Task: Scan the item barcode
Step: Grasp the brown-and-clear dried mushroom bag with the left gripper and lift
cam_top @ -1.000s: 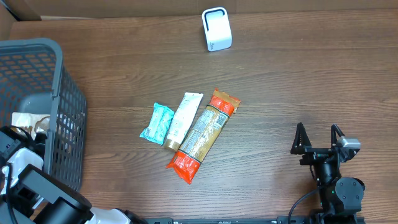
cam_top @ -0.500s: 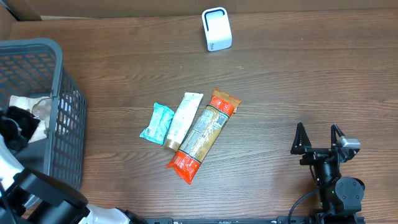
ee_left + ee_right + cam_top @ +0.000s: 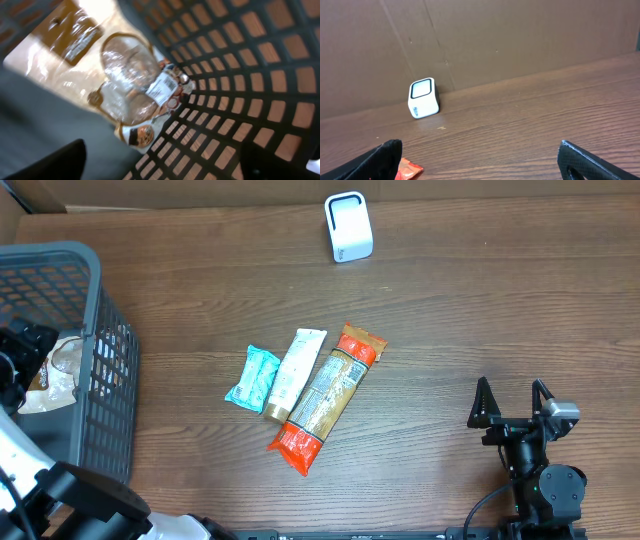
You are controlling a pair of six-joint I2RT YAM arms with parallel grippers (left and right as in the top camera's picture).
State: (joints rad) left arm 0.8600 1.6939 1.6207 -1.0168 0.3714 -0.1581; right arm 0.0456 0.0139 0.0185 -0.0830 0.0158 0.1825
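Observation:
The dried mushroom bag (image 3: 55,370) needs my left gripper on its clear part, barcode uncovered.
A clear and tan packet (image 3: 120,75) of dried mushrooms with a white barcode label (image 3: 161,90) lies on the floor of the grey mesh basket (image 3: 110,350); from overhead the packet (image 3: 55,370) shows beside my left gripper (image 3: 20,348). My left gripper (image 3: 165,172) hangs open above the packet, its fingers (image 3: 55,162) wide apart and holding nothing. The white scanner (image 3: 348,227) stands at the far edge of the table, and the right wrist view also catches the scanner (image 3: 423,97). My right gripper (image 3: 512,405) rests open and empty near the front right.
A teal packet (image 3: 252,378), a white tube (image 3: 295,372) and a long orange packet (image 3: 328,395) lie side by side mid-table. The orange packet's corner (image 3: 407,169) shows by my right gripper's left finger. A cardboard wall (image 3: 520,35) backs the table.
The packet lies in the basket, and my left gripper is open and has not yet grasped it. The left arm moved toward the far side. The right arm is still.

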